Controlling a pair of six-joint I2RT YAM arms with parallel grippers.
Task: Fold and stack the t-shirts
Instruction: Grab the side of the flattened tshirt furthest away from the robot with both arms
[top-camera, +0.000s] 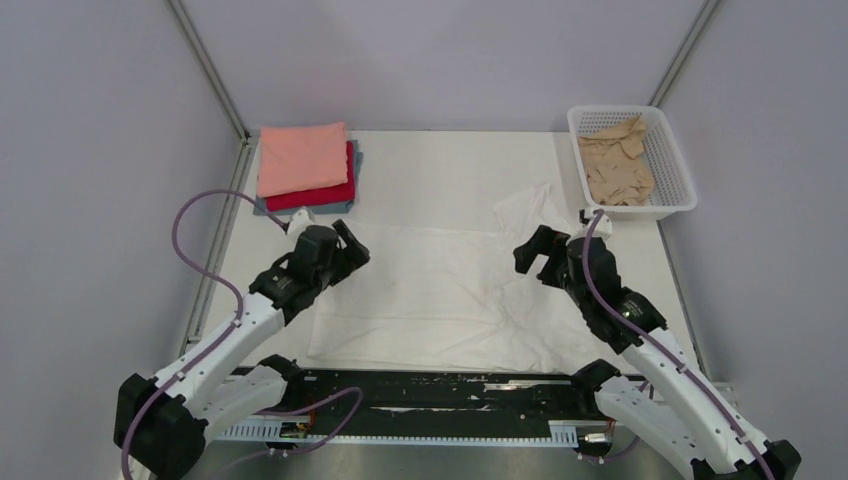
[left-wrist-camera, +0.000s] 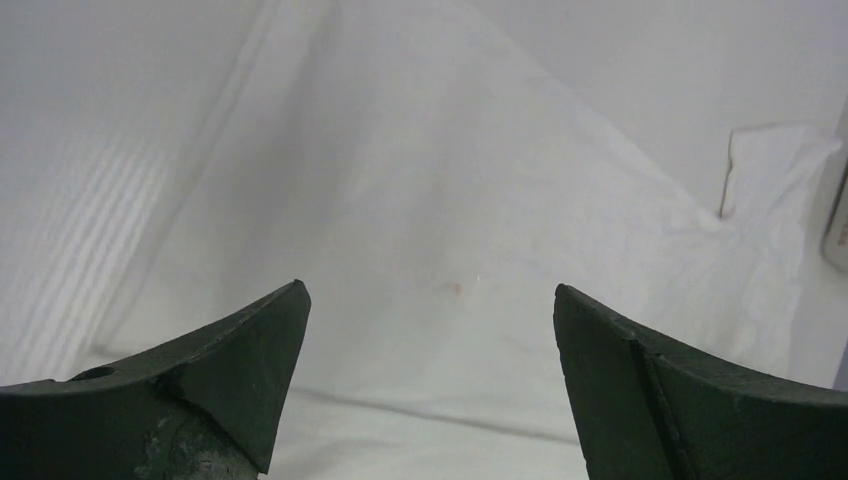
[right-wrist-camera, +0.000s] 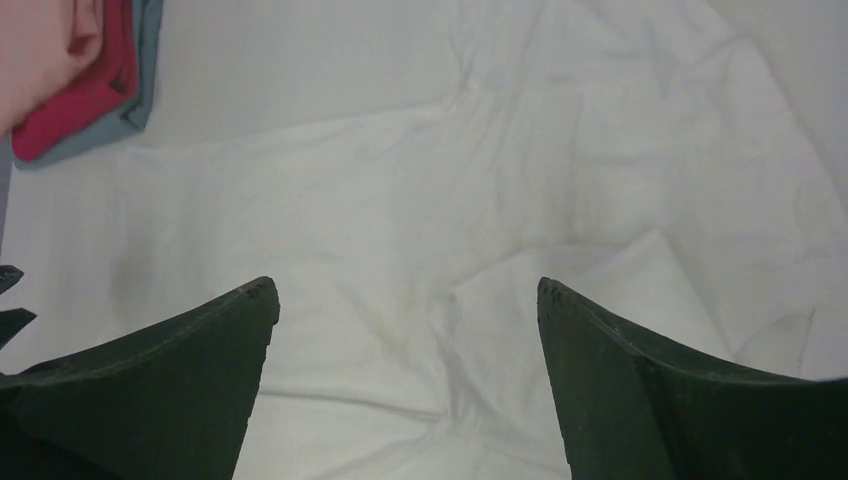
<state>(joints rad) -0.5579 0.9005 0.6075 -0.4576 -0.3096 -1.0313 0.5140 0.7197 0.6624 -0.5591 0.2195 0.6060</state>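
Note:
The white t-shirt needs its far edge folded inward, so my left gripper will next grab its far corner near the folded stack.
A large white t-shirt (top-camera: 440, 295) lies spread across the table's middle, one sleeve (top-camera: 525, 207) sticking up toward the basket. It fills the left wrist view (left-wrist-camera: 440, 180) and the right wrist view (right-wrist-camera: 400, 220). My left gripper (top-camera: 352, 243) is open and empty above the shirt's left edge (left-wrist-camera: 428, 290). My right gripper (top-camera: 533, 258) is open and empty above the shirt's right part (right-wrist-camera: 408, 290). A folded stack sits at the back left: salmon-pink (top-camera: 300, 157) on red (top-camera: 320, 192) on grey-blue (top-camera: 262, 208). A tan-beige shirt (top-camera: 615, 160) lies crumpled in the basket.
A white plastic lattice basket (top-camera: 676, 175) stands at the back right. The folded stack shows in the right wrist view's top left corner (right-wrist-camera: 70, 90). A black rail (top-camera: 430, 395) runs along the near edge between the arm bases. Grey walls enclose the table.

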